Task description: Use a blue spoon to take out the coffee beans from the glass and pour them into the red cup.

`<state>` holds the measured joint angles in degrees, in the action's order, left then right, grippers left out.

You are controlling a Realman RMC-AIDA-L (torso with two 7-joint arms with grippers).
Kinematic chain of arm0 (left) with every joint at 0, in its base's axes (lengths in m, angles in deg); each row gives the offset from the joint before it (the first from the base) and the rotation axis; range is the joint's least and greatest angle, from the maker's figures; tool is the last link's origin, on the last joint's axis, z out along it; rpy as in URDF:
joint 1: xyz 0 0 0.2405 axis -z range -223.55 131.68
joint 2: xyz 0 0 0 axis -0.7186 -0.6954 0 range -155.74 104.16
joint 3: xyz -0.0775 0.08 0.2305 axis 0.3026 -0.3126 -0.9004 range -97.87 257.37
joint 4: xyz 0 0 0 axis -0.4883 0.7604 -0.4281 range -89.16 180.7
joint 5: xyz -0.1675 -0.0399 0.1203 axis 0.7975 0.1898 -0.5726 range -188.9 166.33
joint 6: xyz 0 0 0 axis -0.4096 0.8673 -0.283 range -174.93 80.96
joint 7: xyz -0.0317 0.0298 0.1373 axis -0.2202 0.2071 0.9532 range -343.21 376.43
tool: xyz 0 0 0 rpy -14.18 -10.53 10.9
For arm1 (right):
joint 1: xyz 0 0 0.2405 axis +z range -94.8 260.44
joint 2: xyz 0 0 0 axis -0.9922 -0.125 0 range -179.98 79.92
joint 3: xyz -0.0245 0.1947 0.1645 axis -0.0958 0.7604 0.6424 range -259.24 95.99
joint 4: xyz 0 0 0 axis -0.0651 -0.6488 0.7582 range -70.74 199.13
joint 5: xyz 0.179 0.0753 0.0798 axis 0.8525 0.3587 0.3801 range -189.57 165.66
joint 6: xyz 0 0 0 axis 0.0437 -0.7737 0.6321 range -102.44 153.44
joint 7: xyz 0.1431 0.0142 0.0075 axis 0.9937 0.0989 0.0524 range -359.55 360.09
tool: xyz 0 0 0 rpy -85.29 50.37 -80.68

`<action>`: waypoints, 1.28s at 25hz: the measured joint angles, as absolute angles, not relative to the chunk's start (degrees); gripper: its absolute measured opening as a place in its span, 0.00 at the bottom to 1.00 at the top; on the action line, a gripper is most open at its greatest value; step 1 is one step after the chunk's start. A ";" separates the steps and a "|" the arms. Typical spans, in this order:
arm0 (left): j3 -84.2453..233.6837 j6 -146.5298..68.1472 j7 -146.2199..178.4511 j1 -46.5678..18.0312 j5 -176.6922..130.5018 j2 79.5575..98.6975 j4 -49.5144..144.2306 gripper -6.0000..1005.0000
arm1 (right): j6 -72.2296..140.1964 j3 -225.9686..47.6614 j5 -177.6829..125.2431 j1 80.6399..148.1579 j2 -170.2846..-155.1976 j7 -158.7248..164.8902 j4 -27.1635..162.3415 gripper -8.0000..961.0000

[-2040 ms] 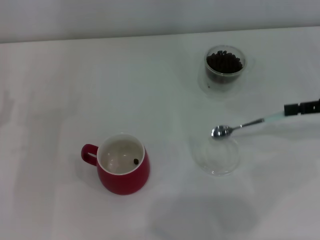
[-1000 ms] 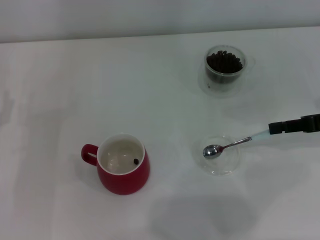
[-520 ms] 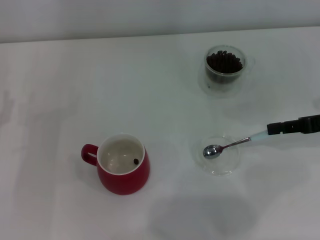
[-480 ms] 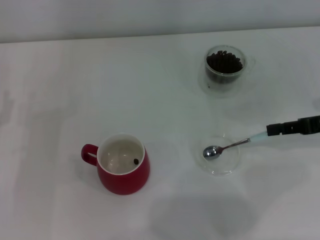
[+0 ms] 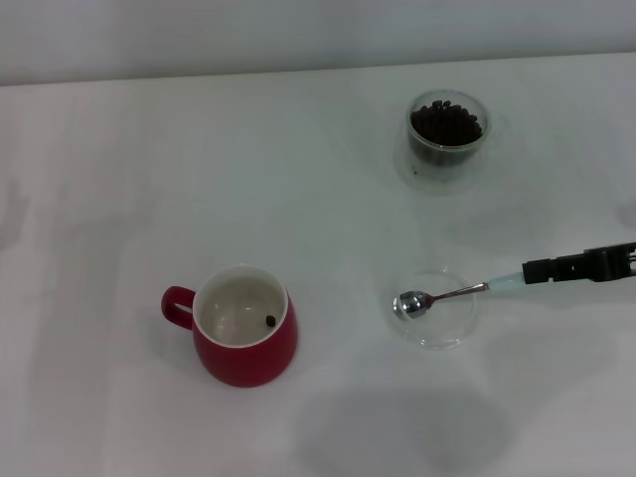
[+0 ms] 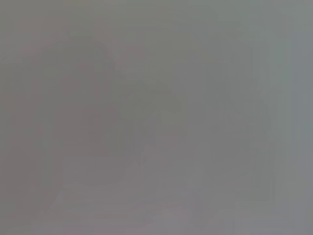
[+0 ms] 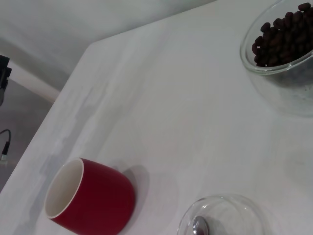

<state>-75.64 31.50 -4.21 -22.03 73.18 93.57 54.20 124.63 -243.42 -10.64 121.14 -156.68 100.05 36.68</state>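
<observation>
The spoon's metal bowl (image 5: 412, 304) rests on the clear saucer in the head view, so the spoon would lie there. It is time for my right gripper to release it now.
The red cup (image 5: 244, 338) stands front left with a single coffee bean (image 5: 270, 320) on its cream inside; the right wrist view shows the red cup (image 7: 93, 200) too. At the back right, the glass (image 5: 448, 129) holds a heap of coffee beans (image 5: 447, 121); in the right wrist view the glass (image 7: 283, 63) is heaped with beans (image 7: 286, 36). My right gripper (image 5: 532, 270) reaches in from the right edge, shut on the pale handle of the silver spoon (image 5: 447, 295). The spoon's empty metal bowl rests on a clear saucer (image 5: 452, 328). My left gripper is out of view.
The flat clear saucer (image 7: 230, 210) lies between the red cup and the right edge, with the spoon bowl (image 7: 199, 226) on it. A white tabletop (image 5: 149, 179) spreads all around. The left wrist view is plain grey.
My right gripper has come down and toward the front with the spoon. The spoon bowl went from above the saucer's far rim to resting on it, then slid slightly left.
</observation>
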 joint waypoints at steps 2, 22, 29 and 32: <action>-75.64 31.51 -4.21 -22.03 73.18 93.57 54.20 0.89 | 124.60 -243.43 -10.64 121.14 -156.74 100.02 36.68 0.17; -75.64 31.50 -4.22 -22.20 73.18 93.57 54.14 0.89 | 118.87 -243.17 8.75 118.29 -157.71 90.26 36.69 0.46; -75.69 31.50 -4.22 -22.34 73.01 93.57 54.20 0.89 | 112.65 -243.20 38.04 113.18 -163.08 74.83 36.84 0.49; -75.88 31.50 -4.22 -22.23 72.91 93.57 54.20 0.89 | 109.48 -243.09 44.01 112.50 -164.83 64.47 38.13 0.49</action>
